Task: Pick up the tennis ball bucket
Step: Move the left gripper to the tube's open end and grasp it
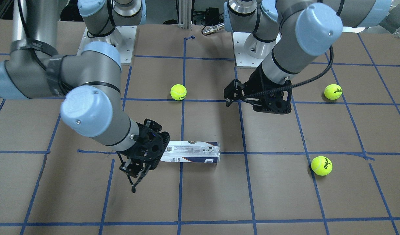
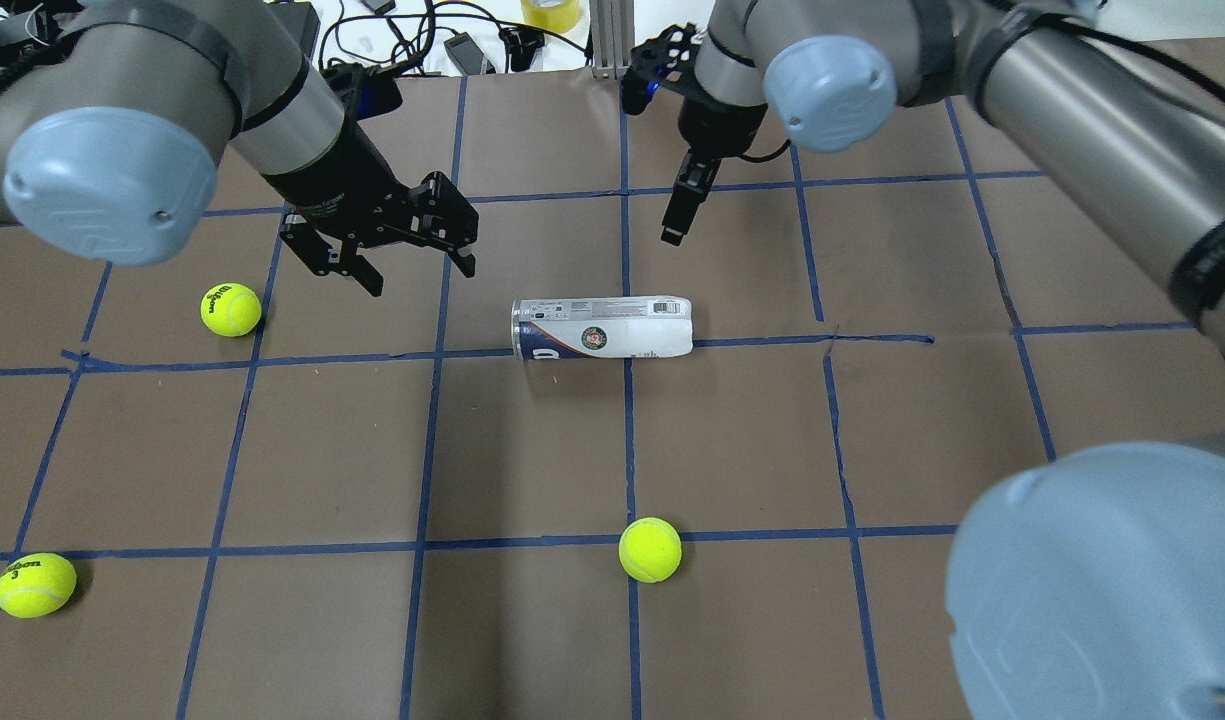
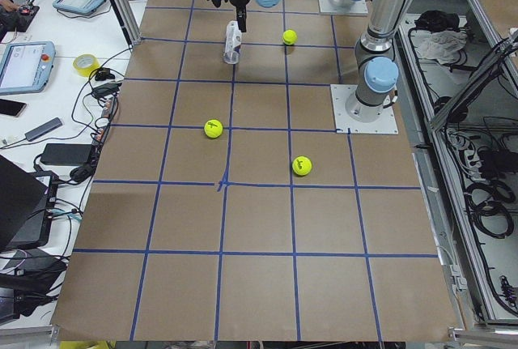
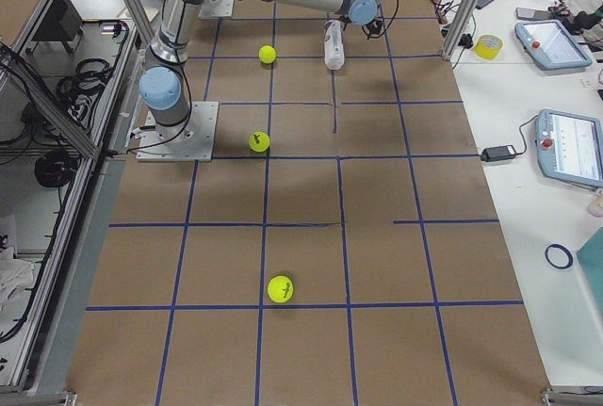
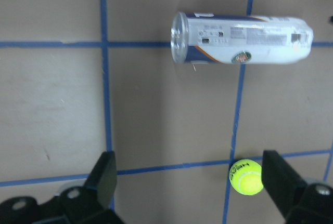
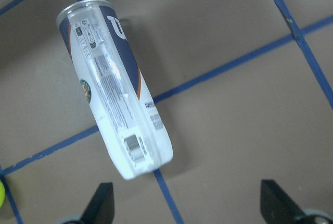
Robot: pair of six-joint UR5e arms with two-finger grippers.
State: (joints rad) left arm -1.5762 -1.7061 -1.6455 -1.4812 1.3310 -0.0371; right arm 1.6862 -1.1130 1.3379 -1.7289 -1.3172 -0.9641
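Note:
My left gripper takes hold of the tennis ball bucket by the rim of its open end [image 1: 217, 152] [image 5: 178, 37] next to lift the bucket up.
The tennis ball bucket [image 2: 602, 327] is a clear tube with a white and navy label. It lies on its side near the table's middle and also shows in the front view [image 1: 190, 151], the left wrist view [image 5: 242, 38] and the right wrist view [image 6: 112, 89]. My right gripper [image 2: 674, 225] is open and empty. It hangs above the table just beyond the tube's closed end, and its fingers [image 6: 104, 203] are clear of the tube. My left gripper [image 2: 420, 275] is open and empty, off to the side of the tube's rimmed end.
Five yellow-green tennis balls lie loose on the brown table with its blue tape grid: one beside my left gripper [image 2: 231, 309], one at the near left corner [image 2: 35, 584], one in front of the tube [image 2: 650, 549], and two farther to the right. Cables and gear lie beyond the far edge.

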